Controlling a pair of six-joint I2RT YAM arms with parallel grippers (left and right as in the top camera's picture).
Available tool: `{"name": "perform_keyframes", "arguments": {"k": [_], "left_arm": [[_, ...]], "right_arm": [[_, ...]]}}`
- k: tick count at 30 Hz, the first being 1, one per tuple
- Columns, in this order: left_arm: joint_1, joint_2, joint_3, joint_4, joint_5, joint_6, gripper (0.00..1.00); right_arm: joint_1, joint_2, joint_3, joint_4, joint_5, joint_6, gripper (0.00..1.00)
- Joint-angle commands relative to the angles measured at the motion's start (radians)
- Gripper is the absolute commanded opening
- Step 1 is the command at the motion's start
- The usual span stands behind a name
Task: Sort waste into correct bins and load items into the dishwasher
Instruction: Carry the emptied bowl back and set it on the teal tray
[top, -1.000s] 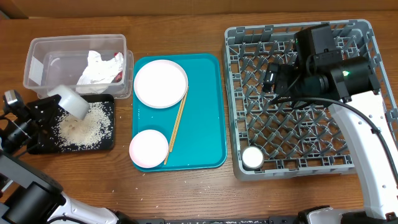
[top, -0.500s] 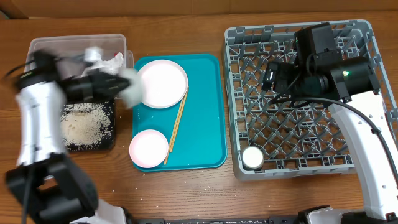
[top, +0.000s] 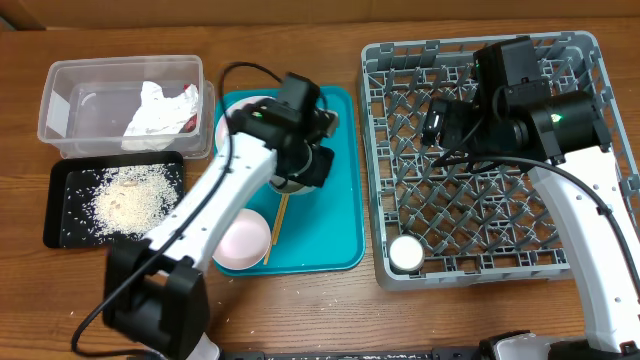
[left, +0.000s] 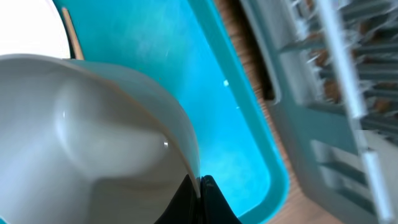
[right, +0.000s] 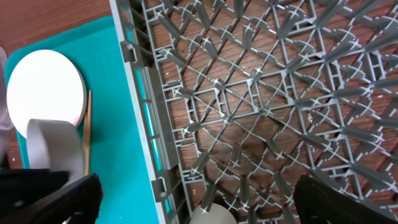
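My left gripper should keep holding the white bowl: tilted above the teal tray, it would drop onto the chopsticks if released now.
My left gripper (top: 303, 168) is shut on the rim of a white bowl (left: 93, 137) and holds it over the teal tray (top: 335, 215); the bowl also shows in the right wrist view (right: 56, 149). On the tray lie a white plate (top: 250, 135), a pink plate (top: 240, 242) and two chopsticks (top: 279, 215). My right gripper (top: 437, 125) is open and empty above the grey dish rack (top: 590, 150), which holds a small white cup (top: 406, 253). Rice grains (top: 125, 200) lie in the black tray (top: 60, 225). The napkin (top: 150, 110) and red wrapper (top: 188, 120) lie in the clear tub (top: 60, 85).
The dish rack (right: 280, 93) fills the right wrist view, its wall next to the teal tray's right edge (right: 124, 124). A few loose grains lie on the wooden table in front of the tray.
My left arm has swung right from over the black tray to over the teal tray, carrying the white bowl. The right arm has not moved.
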Motion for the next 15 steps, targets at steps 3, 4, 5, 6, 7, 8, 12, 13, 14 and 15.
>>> {"name": "perform_keyframes", "arguments": {"k": [3,4,5,6,7,8,12,13,14,15], "left_arm": [[-0.078,0.101,0.006,-0.019,-0.092,-0.021,0.04],[-0.089,0.115,0.006,-0.021,-0.087,-0.021,0.04],[-0.099,0.127,0.006,-0.021,-0.086,-0.021,0.04],[-0.109,0.138,0.006,-0.022,-0.086,-0.021,0.04],[-0.120,0.148,0.006,-0.022,-0.085,-0.021,0.04],[-0.124,0.150,0.006,-0.021,-0.085,-0.021,0.04],[-0.128,0.149,0.006,-0.021,-0.082,-0.021,0.04],[-0.127,0.149,0.006,-0.023,-0.082,-0.021,0.04],[-0.126,0.149,0.006,-0.023,-0.081,-0.021,0.05],[-0.126,0.149,0.006,-0.023,-0.082,-0.021,0.09]], "right_arm": [[-0.002,-0.010,0.020,0.011,0.000,-0.004,1.00],[-0.002,-0.010,0.020,0.011,0.000,-0.004,1.00],[-0.002,-0.010,0.020,0.011,0.000,-0.004,1.00],[-0.002,-0.010,0.020,0.011,0.000,-0.004,1.00],[-0.002,-0.010,0.020,0.011,0.000,-0.004,1.00],[-0.002,-0.010,0.020,0.011,0.000,-0.004,1.00],[-0.002,-0.010,0.020,0.022,-0.001,-0.003,1.00],[-0.002,-0.010,0.020,0.025,-0.001,-0.003,1.00],[-0.002,-0.010,0.020,0.029,-0.001,-0.003,1.00],[-0.002,-0.010,0.020,0.033,-0.002,-0.001,1.00]]}}
